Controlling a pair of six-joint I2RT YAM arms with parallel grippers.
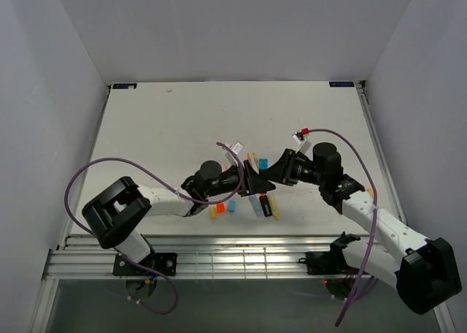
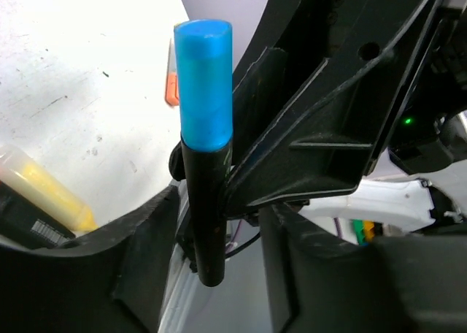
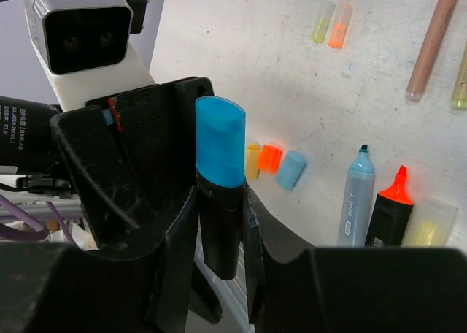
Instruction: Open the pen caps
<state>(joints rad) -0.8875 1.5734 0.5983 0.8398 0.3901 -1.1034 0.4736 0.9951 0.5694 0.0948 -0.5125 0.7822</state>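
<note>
I should grab the blue pen cap point(image 2: 205, 86) with my left gripper next and leave the pen's black body point(image 2: 206, 216) to my right gripper. Then my left gripper can pull the cap open.
A black marker barrel point(image 3: 221, 234) with a blue pen cap point(image 3: 220, 143) on its end stands upright between the fingers of my right gripper point(image 3: 219, 227), which is shut on the barrel. In the left wrist view the same blue cap point(image 2: 203, 85) and barrel point(image 2: 206, 216) stand inside my left gripper point(image 2: 219, 267). Its jaws are open, with a clear gap on the barrel's right side. Both grippers meet above mid-table, left gripper point(image 1: 246, 181) facing right gripper point(image 1: 267, 174). Loose yellow point(image 3: 252, 161), orange point(image 3: 270, 158) and pale blue point(image 3: 292, 169) caps lie on the table.
Uncapped markers lie beside the loose caps: a grey-blue one point(image 3: 355, 198), a black one with an orange tip point(image 3: 387, 207) and a yellow one point(image 3: 429, 222). Two tiny pale caps point(image 3: 330, 23) and two thin pens point(image 3: 432, 44) lie farther off. The table's front rail point(image 1: 219, 260) runs below.
</note>
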